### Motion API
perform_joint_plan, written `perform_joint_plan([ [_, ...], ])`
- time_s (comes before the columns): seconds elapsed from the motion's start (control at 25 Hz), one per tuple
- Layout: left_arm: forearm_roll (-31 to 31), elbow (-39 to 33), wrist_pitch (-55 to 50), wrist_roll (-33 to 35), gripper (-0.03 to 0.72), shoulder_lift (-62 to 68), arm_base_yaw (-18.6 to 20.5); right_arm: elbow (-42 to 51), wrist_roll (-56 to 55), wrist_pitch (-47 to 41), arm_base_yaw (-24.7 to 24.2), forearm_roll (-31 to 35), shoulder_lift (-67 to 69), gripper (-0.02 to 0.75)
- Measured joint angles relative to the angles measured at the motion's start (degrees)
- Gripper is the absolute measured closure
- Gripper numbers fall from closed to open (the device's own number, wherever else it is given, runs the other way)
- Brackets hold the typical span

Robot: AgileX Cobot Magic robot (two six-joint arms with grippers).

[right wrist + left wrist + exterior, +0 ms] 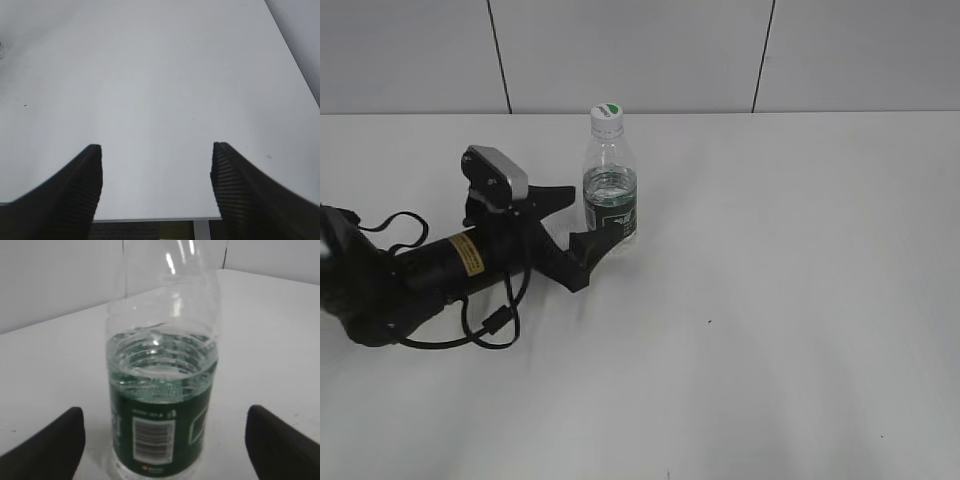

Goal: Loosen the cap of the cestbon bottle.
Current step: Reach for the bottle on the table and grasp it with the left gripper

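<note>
The bottle's shoulder (609, 151) slopes in toward the neck. My left gripper will next grab the bottle by its straight-sided lower body (611, 217), around the green label.
The cestbon bottle (610, 190) stands upright on the white table, clear with a dark green label and water up to the label top. Its white cap (607, 116) with a green mark sits on the neck. My left gripper (588, 215) is open, with one finger on each side of the bottle's lower body and gaps to it. In the left wrist view the bottle (162, 405) fills the middle between the two black fingertips (165, 437); the cap is cut off above. My right gripper (156, 165) is open and empty over bare table; it does not show in the exterior view.
The left arm with its black cable (485, 325) lies across the table's left side. The table's near edge (155, 219) shows under the right gripper. A grey panelled wall (640, 50) stands behind the table.
</note>
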State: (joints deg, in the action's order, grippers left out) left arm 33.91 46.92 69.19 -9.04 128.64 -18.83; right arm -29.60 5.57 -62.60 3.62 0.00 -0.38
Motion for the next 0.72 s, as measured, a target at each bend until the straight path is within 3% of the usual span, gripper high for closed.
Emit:
perform_joint_plan([
  [0.28, -7.41, 4.42, -0.03, -0.17, 0.098, 4.53, -3.33, 0.00, 0.00, 0.00, 0.00, 0.00, 0.00, 0.217],
  [0.72, -9.64, 9.00, -0.01, -0.17, 0.098, 5.37, -5.45, 0.00, 0.00, 0.00, 0.00, 0.00, 0.00, 0.217],
])
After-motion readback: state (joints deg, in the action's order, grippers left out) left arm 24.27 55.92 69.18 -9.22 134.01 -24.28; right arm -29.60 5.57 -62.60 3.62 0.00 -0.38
